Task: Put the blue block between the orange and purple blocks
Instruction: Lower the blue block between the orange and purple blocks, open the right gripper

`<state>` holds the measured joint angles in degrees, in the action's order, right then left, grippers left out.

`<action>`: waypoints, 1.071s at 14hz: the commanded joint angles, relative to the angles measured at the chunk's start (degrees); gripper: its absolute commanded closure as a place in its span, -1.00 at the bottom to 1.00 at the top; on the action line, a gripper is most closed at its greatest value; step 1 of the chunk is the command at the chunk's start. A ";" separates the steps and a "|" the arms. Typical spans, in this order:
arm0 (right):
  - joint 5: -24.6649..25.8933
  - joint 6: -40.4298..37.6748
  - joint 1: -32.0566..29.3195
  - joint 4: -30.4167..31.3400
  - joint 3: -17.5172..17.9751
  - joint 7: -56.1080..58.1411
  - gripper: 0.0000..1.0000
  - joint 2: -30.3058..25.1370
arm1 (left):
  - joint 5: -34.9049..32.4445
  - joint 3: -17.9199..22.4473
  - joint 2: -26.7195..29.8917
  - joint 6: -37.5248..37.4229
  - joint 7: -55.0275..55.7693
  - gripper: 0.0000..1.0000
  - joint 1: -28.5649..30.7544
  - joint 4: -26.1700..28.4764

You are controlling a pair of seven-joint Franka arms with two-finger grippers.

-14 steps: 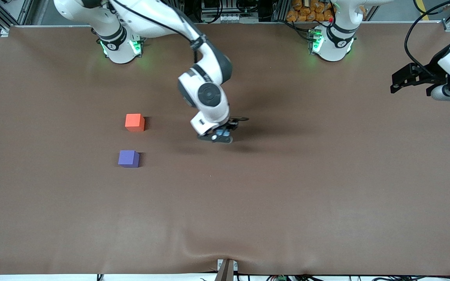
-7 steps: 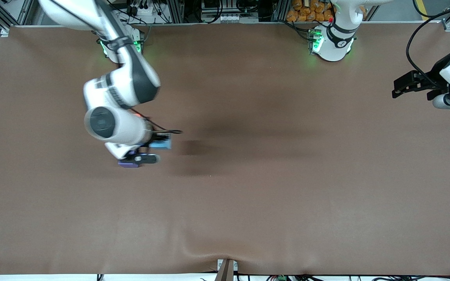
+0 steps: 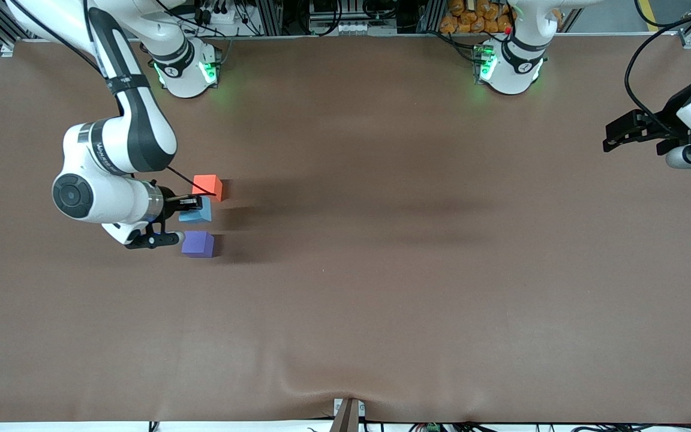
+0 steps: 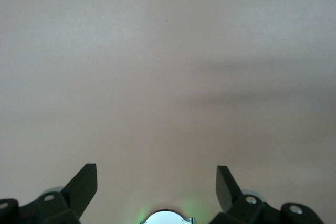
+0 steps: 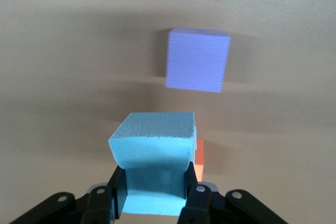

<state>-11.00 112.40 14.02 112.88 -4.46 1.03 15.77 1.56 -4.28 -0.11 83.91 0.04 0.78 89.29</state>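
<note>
I should lower the blue block with my right gripper before I open it, as the blue block (image 3: 195, 213) (image 5: 151, 145) is still above the table next to the purple block.
My right gripper (image 3: 185, 207) is shut on the sky-blue block (image 3: 199, 212) and holds it low over the gap between the orange block (image 3: 207, 187) and the purple block (image 3: 197, 244). In the right wrist view the blue block (image 5: 153, 150) is squeezed between the fingers of the right gripper (image 5: 152, 184). In that view the purple block (image 5: 197, 60) lies apart from it, and a strip of the orange block (image 5: 199, 158) shows beside it. The blue block does not touch the table. My left gripper (image 3: 612, 133) is open and empty, waiting over the left arm's end of the table; its wrist view (image 4: 156, 174) shows cloth and part of a white arm base.
The brown table cloth (image 3: 417, 270) has a wrinkle at its front edge (image 3: 315, 384). The two arm bases (image 3: 186, 69) (image 3: 510, 66) stand along the table's back edge.
My right arm has carried the blue block from the middle of the table toward the right arm's end, into the gap between the orange and purple blocks. The left arm has barely moved.
</note>
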 commanded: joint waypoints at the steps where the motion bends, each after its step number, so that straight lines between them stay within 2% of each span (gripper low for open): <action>1: 0.89 6.94 -1.01 8.22 1.13 1.78 1.00 -3.46 | 0.20 -0.29 0.11 -0.24 -0.75 -1.00 0.45 -0.87; 8: 0.89 11.78 -1.89 10.51 1.13 1.78 1.00 -2.50 | -0.06 -0.37 0.28 0.47 -0.40 -1.00 0.28 -1.05; 11: 0.81 15.65 -1.89 12.45 1.13 1.70 1.00 -1.36 | -3.31 -0.81 -0.07 0.91 0.13 -1.00 0.02 -1.05; 15: 0.46 18.11 -1.80 13.42 1.21 1.35 1.00 -0.04 | -3.22 -0.46 -0.16 0.82 -0.92 -1.00 0.54 -2.02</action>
<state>-10.94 128.12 13.35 124.83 -4.27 1.94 15.85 -0.38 -4.60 -0.12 84.74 0.05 0.77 88.37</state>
